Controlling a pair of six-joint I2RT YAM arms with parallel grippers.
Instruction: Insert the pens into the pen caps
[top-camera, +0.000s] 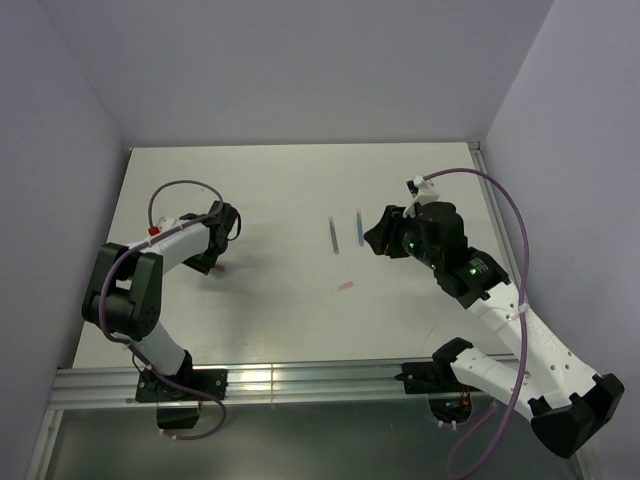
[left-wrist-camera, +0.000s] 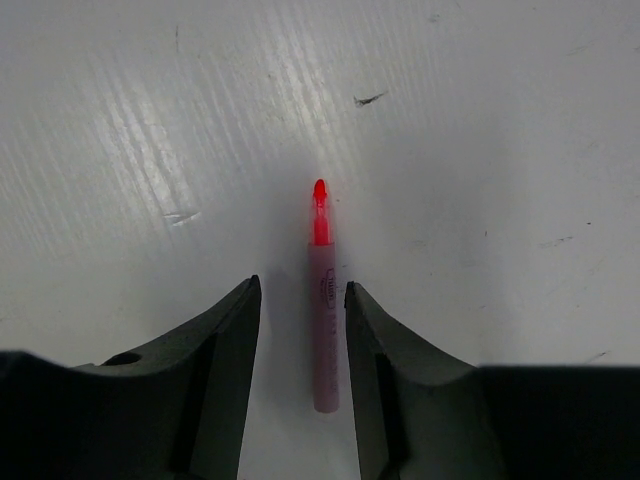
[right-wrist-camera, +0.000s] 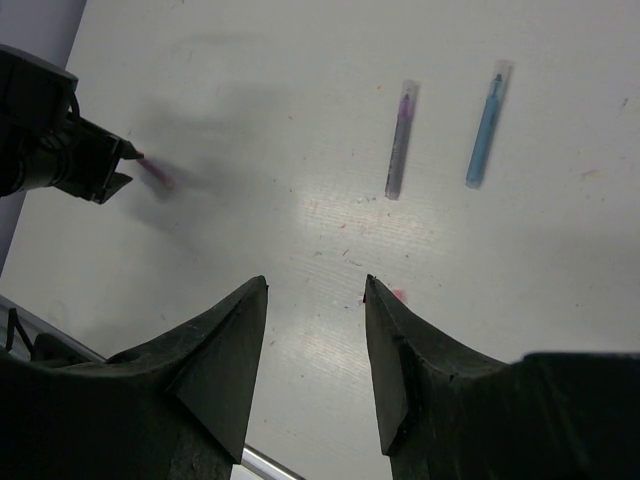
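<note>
My left gripper needs to hand over the red pen so that it can go into its cap. It should grab the red pen by its body (top-camera: 217, 266) (left-wrist-camera: 324, 318), so the pen's tip stays free.
The red pen (left-wrist-camera: 322, 330), with a pinkish barrel and a bare red tip, lies on the white table between the fingers of my left gripper (left-wrist-camera: 300, 290). The jaws are open, with a gap on each side of the pen. In the top view the left gripper (top-camera: 214, 256) is low over the table's left side. The dark grey pen (top-camera: 332, 233) and the blue pen (top-camera: 358, 230) lie side by side mid-table, each with a pale see-through piece over its far end (right-wrist-camera: 407, 98). A pinkish-red cap (top-camera: 346, 286) lies nearer. My right gripper (right-wrist-camera: 315, 285) hovers open and empty above it.
The table's (top-camera: 280, 180) metal front rail (top-camera: 300, 380) runs across below the arm bases. Lilac walls close in the left, back and right sides. The left arm's purple cable (top-camera: 180, 190) loops above its wrist. The left gripper (right-wrist-camera: 70, 160) shows at the right wrist view's left edge.
</note>
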